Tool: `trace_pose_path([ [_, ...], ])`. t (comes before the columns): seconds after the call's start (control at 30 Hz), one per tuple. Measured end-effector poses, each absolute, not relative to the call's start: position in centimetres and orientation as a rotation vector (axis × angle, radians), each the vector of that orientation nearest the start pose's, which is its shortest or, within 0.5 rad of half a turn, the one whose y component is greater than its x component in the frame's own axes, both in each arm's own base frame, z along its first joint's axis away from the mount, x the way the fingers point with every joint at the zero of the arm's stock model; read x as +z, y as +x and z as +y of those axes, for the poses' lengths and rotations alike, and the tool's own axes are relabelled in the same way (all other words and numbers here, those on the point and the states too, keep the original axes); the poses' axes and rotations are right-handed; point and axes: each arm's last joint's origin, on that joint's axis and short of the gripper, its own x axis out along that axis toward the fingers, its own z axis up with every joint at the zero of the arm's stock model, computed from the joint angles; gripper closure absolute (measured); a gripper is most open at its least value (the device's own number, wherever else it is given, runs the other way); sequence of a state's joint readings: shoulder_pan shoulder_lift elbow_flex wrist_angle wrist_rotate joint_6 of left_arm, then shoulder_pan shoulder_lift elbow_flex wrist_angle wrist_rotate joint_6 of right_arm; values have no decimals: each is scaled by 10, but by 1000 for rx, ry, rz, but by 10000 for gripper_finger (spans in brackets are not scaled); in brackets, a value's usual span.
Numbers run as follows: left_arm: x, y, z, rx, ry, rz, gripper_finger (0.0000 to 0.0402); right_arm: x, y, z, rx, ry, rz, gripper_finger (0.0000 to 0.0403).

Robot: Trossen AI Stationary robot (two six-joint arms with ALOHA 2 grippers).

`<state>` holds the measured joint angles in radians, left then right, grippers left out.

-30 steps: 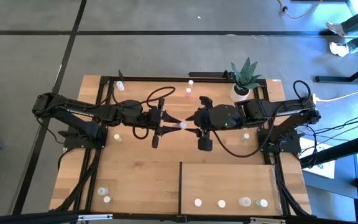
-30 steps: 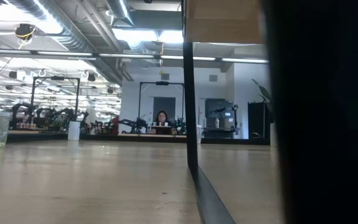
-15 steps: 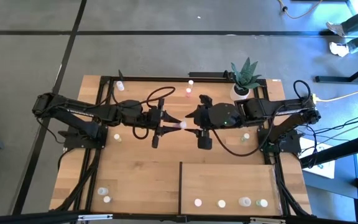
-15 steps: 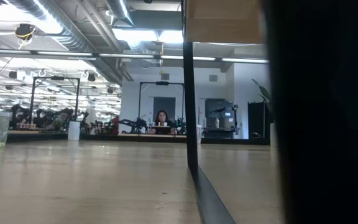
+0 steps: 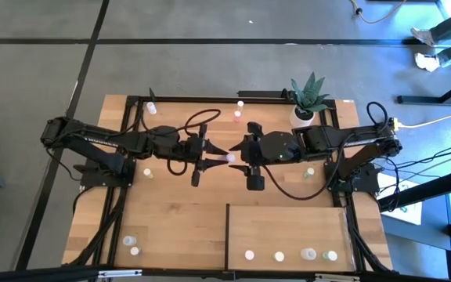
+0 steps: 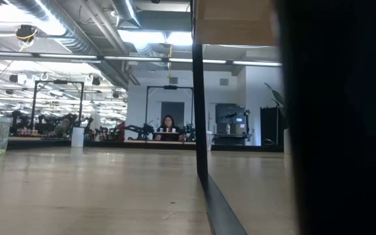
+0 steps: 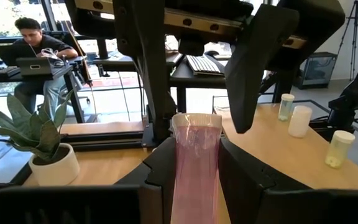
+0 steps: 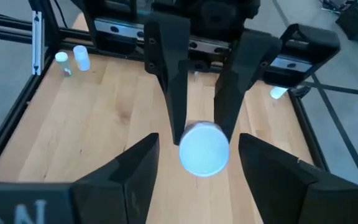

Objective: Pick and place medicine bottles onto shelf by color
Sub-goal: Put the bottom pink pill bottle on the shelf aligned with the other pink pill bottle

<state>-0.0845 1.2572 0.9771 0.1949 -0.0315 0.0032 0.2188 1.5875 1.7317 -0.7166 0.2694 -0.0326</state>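
Note:
The pink bottle needs to go on the shelf (image 5: 288, 227) by color. My right gripper will next grab the bottle by its white end with the cap (image 5: 231, 157).
A pink medicine bottle (image 5: 227, 158) hangs above the middle of the table with my left gripper (image 5: 216, 159) shut on it. In the left wrist view the pink bottle (image 7: 195, 155) runs lengthwise between my fingers. My right gripper (image 5: 239, 153) faces it from the table's right and is open. Its two fingers (image 8: 129, 168) stand on either side of the bottle's white round end (image 8: 204, 149) without touching it. The pale shelf (image 5: 288, 227) lies at the near right with several bottles (image 5: 279, 256) standing along its near edge. My left gripper pinches the pink bottle's body (image 7: 194, 180) between its two fingers. The fingers (image 8: 173, 93) come level from the table's left and lie along the bottle. The bottle is lifted clear of the table, lying level, and its white end sticks out past the fingertips toward my right gripper.
Loose bottles stand about the table: at the far edge (image 5: 239, 103), near the left arm (image 5: 148, 173), at the near left corner (image 5: 131, 243) and by the right arm (image 5: 310, 172). A potted plant (image 5: 308, 102) stands at the far right. The low view shows a dark upright (image 6: 200, 98).
My right gripper has edged a little toward the table's left, closer around the end of the pink bottle. My left gripper and the bottle have kept still.

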Motion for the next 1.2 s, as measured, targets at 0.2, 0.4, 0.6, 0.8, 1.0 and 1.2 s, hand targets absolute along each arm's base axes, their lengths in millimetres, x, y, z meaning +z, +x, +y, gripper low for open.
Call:
trace_pose_path([
  [0.2,336,286,-23,-53,8,85,308,406,335,67,-38,-176,570,191],
  [0.4,336,286,-23,-54,8,86,308,402,339,67,-41,-179,584,197],
  [0.6,336,286,-24,-55,8,85,308,401,339,66,-46,-176,589,198],
  [0.8,336,286,-24,-55,8,85,308,401,339,65,-46,-175,590,198],
  [1.0,336,286,-24,-55,8,85,308,401,339,65,-46,-176,594,218],
  [1.2,336,286,-24,-57,8,86,308,401,339,65,-47,-176,595,260],
])
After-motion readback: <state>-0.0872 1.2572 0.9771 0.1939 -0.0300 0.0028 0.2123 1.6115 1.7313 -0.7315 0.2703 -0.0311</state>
